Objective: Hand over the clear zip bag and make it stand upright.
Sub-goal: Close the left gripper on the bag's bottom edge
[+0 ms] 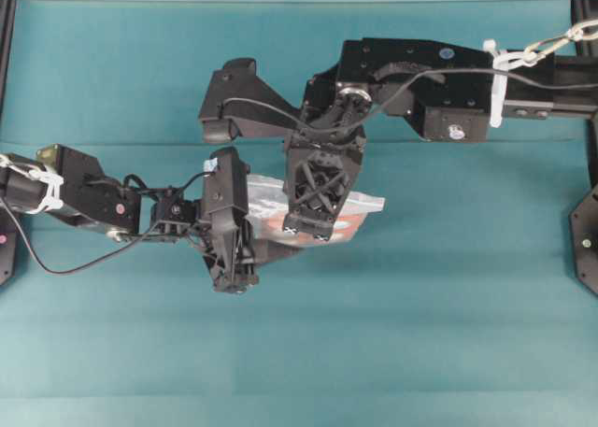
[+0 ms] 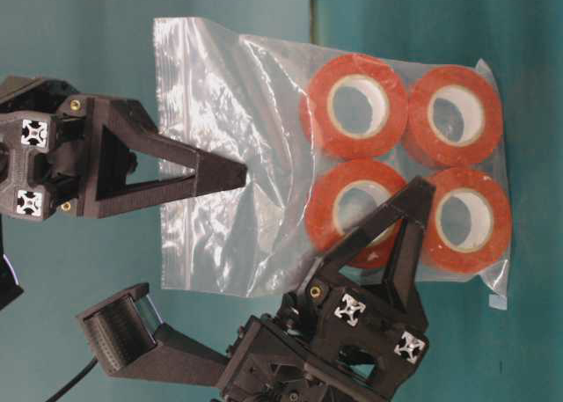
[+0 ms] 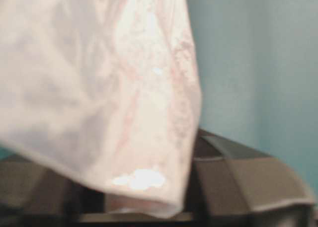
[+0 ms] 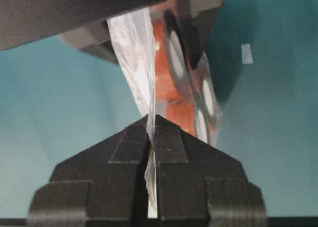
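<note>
I need to close my left gripper on the bag and grab it by its edge (image 1: 254, 212), so I can take over the clear zip bag (image 1: 366, 206) from the other hand.
The clear zip bag (image 2: 237, 156) hangs in the air above the table, with four orange-red tape rolls (image 2: 405, 169) bunched at one end. My right gripper (image 2: 237, 175) is shut on the bag's empty plastic part; the right wrist view shows its jaws (image 4: 152, 120) pinching the film, rolls beyond (image 4: 174, 73). My left gripper (image 2: 264, 261) is closed on the bag, one finger (image 2: 400, 230) lying across the rolls and the other (image 2: 114, 332) behind the bag. In the left wrist view the blurred bag (image 3: 99, 88) fills the space between the spread fingers (image 3: 248, 177). From overhead, both grippers (image 1: 313, 223) (image 1: 245, 259) meet at the bag (image 1: 366, 206).
A teal cloth (image 1: 448, 306) covers the table. A small white tag (image 4: 247, 53) lies on it below the bag. Black frame parts (image 1: 587, 240) stand at the left and right edges.
</note>
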`<state>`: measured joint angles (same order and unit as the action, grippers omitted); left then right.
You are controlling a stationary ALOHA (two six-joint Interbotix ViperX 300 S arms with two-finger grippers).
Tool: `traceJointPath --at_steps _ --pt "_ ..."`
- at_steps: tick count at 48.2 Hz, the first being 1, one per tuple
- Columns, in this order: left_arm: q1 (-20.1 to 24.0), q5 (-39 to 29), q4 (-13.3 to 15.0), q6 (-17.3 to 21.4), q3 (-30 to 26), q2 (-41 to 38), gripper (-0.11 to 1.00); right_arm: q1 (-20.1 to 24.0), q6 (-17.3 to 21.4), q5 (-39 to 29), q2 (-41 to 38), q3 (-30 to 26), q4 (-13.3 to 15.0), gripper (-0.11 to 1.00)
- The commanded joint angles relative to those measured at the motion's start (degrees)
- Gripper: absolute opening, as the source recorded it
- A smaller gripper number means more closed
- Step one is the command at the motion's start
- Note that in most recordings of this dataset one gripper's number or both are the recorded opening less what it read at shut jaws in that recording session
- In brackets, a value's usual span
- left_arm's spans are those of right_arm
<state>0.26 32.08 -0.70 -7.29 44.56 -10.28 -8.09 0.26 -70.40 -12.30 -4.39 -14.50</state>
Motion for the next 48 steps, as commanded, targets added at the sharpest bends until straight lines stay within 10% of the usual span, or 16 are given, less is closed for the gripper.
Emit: traceJointPath --at_steps 1,48 --pt "-0.18 -0.70 0.00 0.26 -0.44 0.26 0.37 0.09 0.00 0.26 0.79 -0.35 -0.18 0.01" --pt "0.26 -4.83 0.00 2.64 -0.62 0.09 0.25 0.09 0.18 0.88 0.88 0.09 -0.62 0.01"
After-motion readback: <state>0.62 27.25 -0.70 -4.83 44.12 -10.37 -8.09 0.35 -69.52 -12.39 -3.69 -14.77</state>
